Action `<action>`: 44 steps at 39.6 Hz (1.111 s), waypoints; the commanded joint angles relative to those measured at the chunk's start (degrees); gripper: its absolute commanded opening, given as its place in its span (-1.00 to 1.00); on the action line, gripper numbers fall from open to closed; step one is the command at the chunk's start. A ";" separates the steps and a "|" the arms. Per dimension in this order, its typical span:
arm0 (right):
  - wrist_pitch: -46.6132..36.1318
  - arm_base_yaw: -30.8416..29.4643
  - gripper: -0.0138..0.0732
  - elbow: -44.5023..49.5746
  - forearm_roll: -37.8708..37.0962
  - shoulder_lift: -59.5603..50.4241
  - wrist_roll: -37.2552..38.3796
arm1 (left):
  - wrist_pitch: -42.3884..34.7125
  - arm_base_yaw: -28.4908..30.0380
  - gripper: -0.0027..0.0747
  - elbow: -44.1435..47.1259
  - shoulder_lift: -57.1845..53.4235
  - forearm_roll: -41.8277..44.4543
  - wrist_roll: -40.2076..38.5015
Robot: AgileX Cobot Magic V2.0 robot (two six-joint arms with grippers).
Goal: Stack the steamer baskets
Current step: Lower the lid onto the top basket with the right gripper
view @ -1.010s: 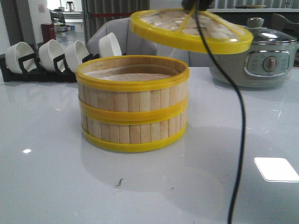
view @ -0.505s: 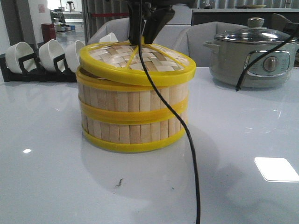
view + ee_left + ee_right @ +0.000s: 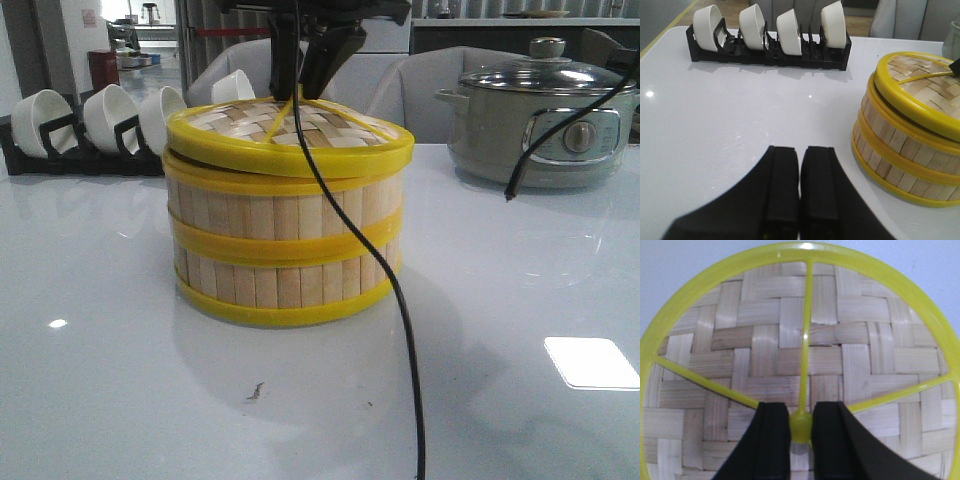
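Observation:
My right gripper is ready to open now, since the woven lid's yellow edge (image 3: 260, 160) lies on the upper basket's rim (image 3: 270, 183), and the lid would stay there.
Two steamer baskets (image 3: 285, 240) stand stacked at the middle of the table, upper one (image 3: 285, 205) on lower one (image 3: 285, 282). A domed woven lid (image 3: 290, 130) with yellow ribs lies on the upper rim, nearly level. My right gripper (image 3: 300, 92) comes down from above and is shut on the lid's yellow knob (image 3: 801, 426); the lid (image 3: 805, 340) fills the right wrist view. My left gripper (image 3: 800, 155) is shut with nothing in it, over bare table beside the baskets (image 3: 900, 150), apart from them.
A black rack of white bowls (image 3: 100, 125) stands at the back left, also in the left wrist view (image 3: 770, 40). A grey-green electric pot (image 3: 545, 120) sits back right. A black cable (image 3: 400, 300) hangs in front of the baskets. Chairs stand behind the table.
The right gripper carried the lid from high at the right over to the stack and lowered it; it was tilted half a second ago and now sits nearly level on the upper basket.

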 commanded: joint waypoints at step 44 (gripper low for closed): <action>-3.05 0.76 -0.10 -2.09 1.72 -2.71 -0.28 | -4.39 0.02 -0.69 -1.53 -0.08 -0.03 -0.28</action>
